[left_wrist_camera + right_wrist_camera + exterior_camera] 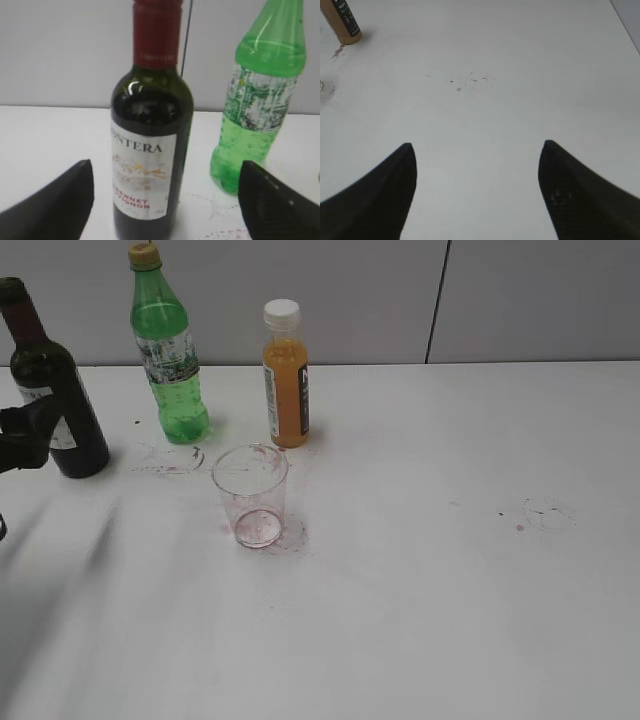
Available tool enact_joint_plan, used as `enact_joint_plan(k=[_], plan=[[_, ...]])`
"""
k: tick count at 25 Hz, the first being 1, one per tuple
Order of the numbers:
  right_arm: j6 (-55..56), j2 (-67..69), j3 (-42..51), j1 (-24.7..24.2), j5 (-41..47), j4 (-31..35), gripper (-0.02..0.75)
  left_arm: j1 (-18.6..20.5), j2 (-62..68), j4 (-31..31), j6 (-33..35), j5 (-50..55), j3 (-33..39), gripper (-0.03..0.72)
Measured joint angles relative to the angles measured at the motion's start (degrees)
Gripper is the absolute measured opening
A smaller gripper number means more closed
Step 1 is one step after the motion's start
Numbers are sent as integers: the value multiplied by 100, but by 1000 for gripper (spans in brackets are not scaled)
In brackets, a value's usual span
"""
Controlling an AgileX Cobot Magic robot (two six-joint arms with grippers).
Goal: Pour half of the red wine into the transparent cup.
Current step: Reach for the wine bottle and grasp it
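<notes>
I should next grab the red wine bottle with my left gripper around its wide labeled body [66, 420], because its bulk is below a slim neck [20, 312]. Then it can pour.
The red wine bottle [55, 405], dark glass with a white label and red foil neck, stands upright at the far left of the table; it stands near the middle of the left wrist view [150, 145]. My left gripper [165, 172] is open, its fingers on either side of the bottle and apart from it; it shows at the left edge of the exterior view [25, 435]. The transparent cup [251, 496] stands upright near the table's middle, with reddish stains at its bottom. My right gripper [476, 147] is open and empty over bare table, out of the exterior view.
A light green plastic bottle [168, 350] stands right of the wine bottle, also in the left wrist view [257, 95]. A small orange juice bottle [285, 375] stands behind the cup; its base shows in the right wrist view [342, 22]. Reddish stains mark the white table [450, 570].
</notes>
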Motion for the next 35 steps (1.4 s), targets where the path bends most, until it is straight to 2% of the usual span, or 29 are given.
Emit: enact_joint_plan(k=[3,6,17,26,35], plan=[[0,0,0,0,0,0,571,0,403,-222,-13,-239,-30,691],[31,0,0,0,0,0,571,0,794,-184,-13,-274,-195,691],[0,0,0,0,0,0,571,0,1776,-168,-13,-315,-1153,691],[0,0,0,0,0,0,571,0,2645,-60,-13,-314,-2204,691],[0,0,0,0,0,0,571,0,3036,-48,-13,-315,-2630,680]])
